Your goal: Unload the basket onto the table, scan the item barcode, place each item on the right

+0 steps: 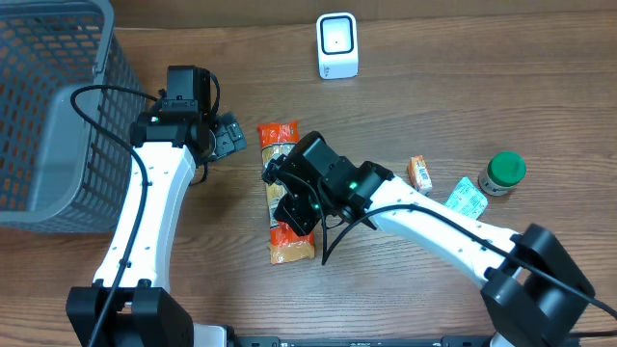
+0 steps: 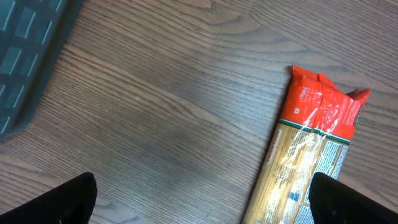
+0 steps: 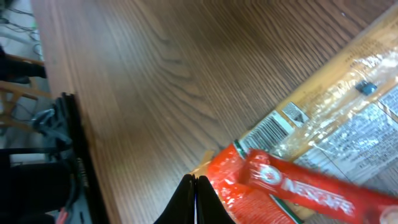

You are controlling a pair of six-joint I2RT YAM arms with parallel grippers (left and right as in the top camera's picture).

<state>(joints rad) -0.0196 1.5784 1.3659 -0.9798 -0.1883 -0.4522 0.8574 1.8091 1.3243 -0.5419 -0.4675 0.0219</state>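
Observation:
My right gripper is shut beside the red Nescafe stick. The stick's middle comes next, and my right gripper needs to reopen to grab it.
A long spaghetti packet (image 1: pixel 278 166) with red ends lies on the wooden table (image 1: pixel 434 87), its printed barcode (image 3: pixel 273 130) facing up. A red Nescafe stick (image 3: pixel 311 190) rests across the packet's near end. My right gripper (image 1: pixel 297 210) hovers over the packet's lower half; in the right wrist view its jaws (image 3: pixel 194 202) are shut with nothing visible between them, tips beside the red end. My left gripper (image 1: pixel 229 135) stands wide open just left of the packet (image 2: pixel 311 149), over bare wood (image 2: pixel 208 208). The white scanner (image 1: pixel 336 44) stands at the back.
A grey mesh basket (image 1: pixel 48 106) fills the left side, its corner (image 2: pixel 25 62) close to my left gripper. To the right lie a small orange packet (image 1: pixel 418 173), a teal packet (image 1: pixel 467 198) and a green-lidded jar (image 1: pixel 502 172).

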